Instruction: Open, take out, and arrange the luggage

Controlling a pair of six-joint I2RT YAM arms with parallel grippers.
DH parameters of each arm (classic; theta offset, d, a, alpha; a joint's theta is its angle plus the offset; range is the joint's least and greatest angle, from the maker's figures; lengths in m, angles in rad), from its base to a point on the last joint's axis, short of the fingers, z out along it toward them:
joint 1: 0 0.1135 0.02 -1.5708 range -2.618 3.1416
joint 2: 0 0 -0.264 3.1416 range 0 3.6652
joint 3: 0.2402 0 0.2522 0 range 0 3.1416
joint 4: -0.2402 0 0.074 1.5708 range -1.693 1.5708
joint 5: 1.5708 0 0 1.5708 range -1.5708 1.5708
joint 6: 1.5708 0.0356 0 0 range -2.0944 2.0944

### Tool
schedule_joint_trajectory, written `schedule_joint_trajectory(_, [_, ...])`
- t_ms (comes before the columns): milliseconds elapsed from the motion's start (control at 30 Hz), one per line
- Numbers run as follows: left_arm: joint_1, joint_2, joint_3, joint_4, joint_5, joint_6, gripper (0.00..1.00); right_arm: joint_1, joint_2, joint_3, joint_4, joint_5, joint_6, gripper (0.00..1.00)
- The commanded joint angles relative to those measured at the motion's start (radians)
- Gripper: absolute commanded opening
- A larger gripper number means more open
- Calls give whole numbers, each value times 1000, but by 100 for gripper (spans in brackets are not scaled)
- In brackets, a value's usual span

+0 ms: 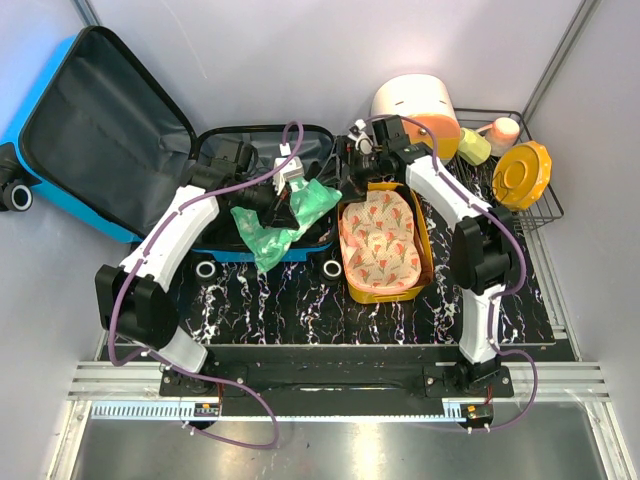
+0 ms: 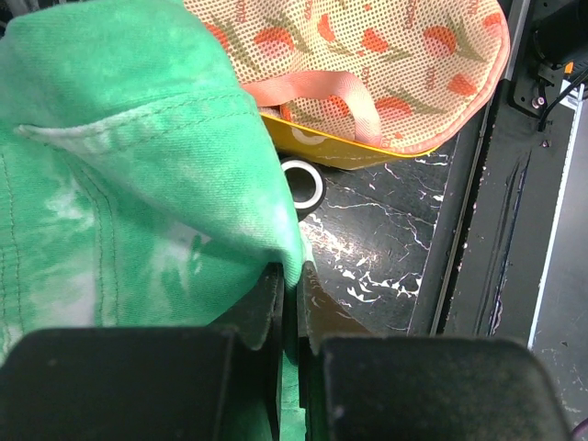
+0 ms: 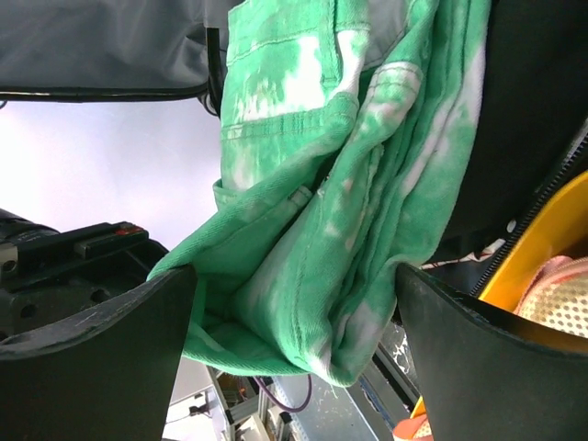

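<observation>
I will next grab the green garment's bunched end near the yellow basin with my right gripper, opposite my left gripper. Then I can lay the garment there.
The luggage, a blue suitcase, lies open at the back left with its dark-lined lid raised and its base next to it. A green tie-dye garment hangs over the base's front edge. My left gripper is shut on a fold of this garment, the cloth pinched between the fingertips. My right gripper is open at the garment's right end. In the right wrist view the bunched green cloth hangs between its wide-apart fingers.
A yellow basin holding a floral mesh bag stands right of the suitcase. A white-and-orange round box sits behind it. A wire basket with an orange lid is at the far right. A suitcase wheel stands beside the basin.
</observation>
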Motion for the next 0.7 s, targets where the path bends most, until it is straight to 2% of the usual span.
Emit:
schedule_joint_trajectory(0, [-23,-52,1,18,80,31,0,-75,-110,-27,16,-31,29,100])
schedule_joint_trajectory(167, [-23,-40,3,18,79,43,0,-145,-144,-47,-28,17,29,100])
schedule_joint_trajectory(367, [-23,-32,6,18,76,55,0,-44,-104,28,-26,43,19,100])
schedule_joint_trajectory(533, [-28,-41,-9,18,69,62,0,22,-71,79,-140,138,-92,100])
schedule_joint_trajectory(667, [-29,-44,-2,18,63,59,0,45,-43,53,-229,195,-164,100])
